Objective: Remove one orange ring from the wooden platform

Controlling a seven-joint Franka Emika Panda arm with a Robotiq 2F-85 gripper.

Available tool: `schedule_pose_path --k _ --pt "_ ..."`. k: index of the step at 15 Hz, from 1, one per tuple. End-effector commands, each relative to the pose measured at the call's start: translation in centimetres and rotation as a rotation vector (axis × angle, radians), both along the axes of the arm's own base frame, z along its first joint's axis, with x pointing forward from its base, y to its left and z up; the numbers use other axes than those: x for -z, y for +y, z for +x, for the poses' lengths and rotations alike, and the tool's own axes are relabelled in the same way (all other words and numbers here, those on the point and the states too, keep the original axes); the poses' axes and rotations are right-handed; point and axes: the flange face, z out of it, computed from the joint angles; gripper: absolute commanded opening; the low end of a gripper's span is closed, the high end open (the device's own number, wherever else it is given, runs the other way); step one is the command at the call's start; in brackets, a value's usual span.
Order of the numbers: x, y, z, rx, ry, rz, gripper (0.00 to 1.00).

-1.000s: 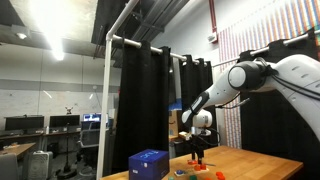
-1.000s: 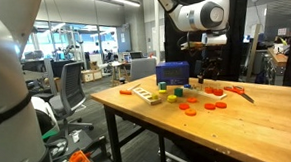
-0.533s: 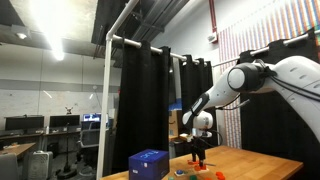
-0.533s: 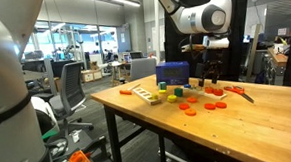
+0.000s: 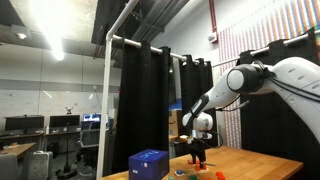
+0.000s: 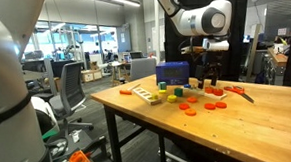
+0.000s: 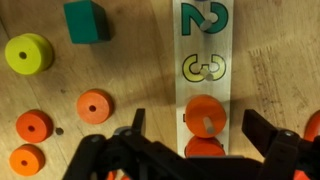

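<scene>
My open fingers are level with the sides of the orange ring, so it is now time for my gripper to close on the ring.
In the wrist view a pale wooden platform with painted numbers 2 and 3 runs down the middle. An orange ring sits on its peg, with a second orange ring right below it. My gripper is open, one finger on each side of the platform, straddling these two rings without touching them. In both exterior views the gripper hangs just above the table.
Loose orange rings lie left of the platform, with a yellow disc and a teal block. Orange rings, a blue box, coloured blocks and a wooden strip lie on the table.
The arm has sunk slightly toward the table over the rings. Nothing on the table has moved.
</scene>
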Motion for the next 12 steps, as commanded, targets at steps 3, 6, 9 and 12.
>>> schedule_pose_path --k 3,6,9,12 --pt "-0.12 0.33 0.77 -0.017 -0.001 0.023 0.66" --pt "-0.51 0.22 0.66 -0.017 -0.001 0.014 0.42" --pt "-0.73 0.04 0.66 -0.016 -0.003 0.011 0.19" --pt "-0.79 0.05 0.65 -0.015 -0.003 0.010 0.21"
